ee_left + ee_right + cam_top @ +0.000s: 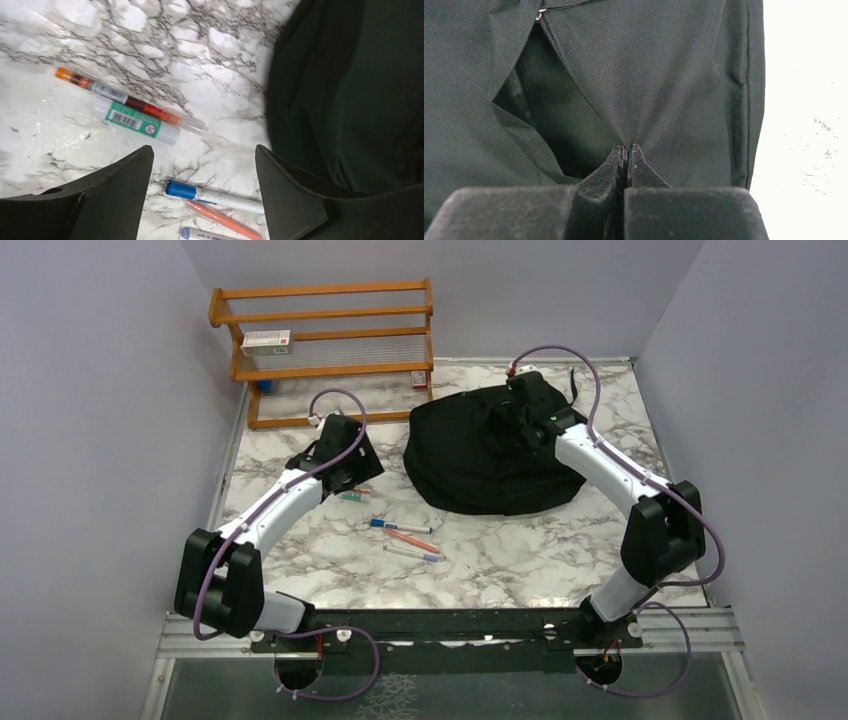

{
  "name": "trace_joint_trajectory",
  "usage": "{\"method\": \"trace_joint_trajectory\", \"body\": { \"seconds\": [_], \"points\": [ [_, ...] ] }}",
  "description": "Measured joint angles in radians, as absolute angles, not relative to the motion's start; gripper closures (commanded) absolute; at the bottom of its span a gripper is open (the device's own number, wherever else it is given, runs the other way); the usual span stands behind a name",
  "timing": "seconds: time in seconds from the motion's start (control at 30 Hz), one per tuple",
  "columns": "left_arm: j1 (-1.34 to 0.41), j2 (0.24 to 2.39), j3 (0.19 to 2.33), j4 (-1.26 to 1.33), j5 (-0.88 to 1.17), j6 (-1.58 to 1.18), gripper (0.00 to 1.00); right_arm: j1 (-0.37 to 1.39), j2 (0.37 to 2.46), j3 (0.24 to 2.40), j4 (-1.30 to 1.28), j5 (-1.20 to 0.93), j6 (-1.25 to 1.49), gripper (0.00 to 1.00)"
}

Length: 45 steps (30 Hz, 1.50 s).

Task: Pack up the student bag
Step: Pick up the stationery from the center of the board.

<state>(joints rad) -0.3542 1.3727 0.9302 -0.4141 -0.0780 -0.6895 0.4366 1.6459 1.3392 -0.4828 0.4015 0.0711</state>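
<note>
The left gripper grabs the green-labelled tube across its label toward the round-symbol end next. The opposite end stays free to enter the bag's zipper gap.
The student bag is a black fabric backpack lying at the back right of the marble table. In the right wrist view its zipper gap stands open. My right gripper is shut, pinching the bag's fabric at the edge of that gap; from above it sits on top of the bag. My left gripper is open and empty, hovering above the table left of the bag. Below it lie a blue-capped marker, an orange pen, a green-labelled tube and an orange-red pen.
A wooden rack stands at the back left with a white box on it. Loose pens lie mid-table in front of the bag. Grey walls close in both sides. A metal rail runs along the near edge.
</note>
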Motion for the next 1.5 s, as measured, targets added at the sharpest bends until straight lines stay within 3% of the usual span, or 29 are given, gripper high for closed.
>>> {"method": "trace_joint_trajectory", "body": {
  "seconds": [0.47,0.83,1.5],
  "points": [
    [-0.323,1.459,0.934,-0.472,-0.221,-0.976,0.26,0.437,1.597,1.278,-0.468,0.375,0.105,0.99],
    [-0.323,1.527,0.928,-0.475,-0.257,-1.056,0.34,0.437,1.594,1.269,-0.464,0.373,0.115,0.99],
    [-0.313,1.567,0.861,-0.462,-0.292,-1.061,0.65,0.437,1.594,1.244,-0.457,0.372,0.131,0.99]
  ]
}}
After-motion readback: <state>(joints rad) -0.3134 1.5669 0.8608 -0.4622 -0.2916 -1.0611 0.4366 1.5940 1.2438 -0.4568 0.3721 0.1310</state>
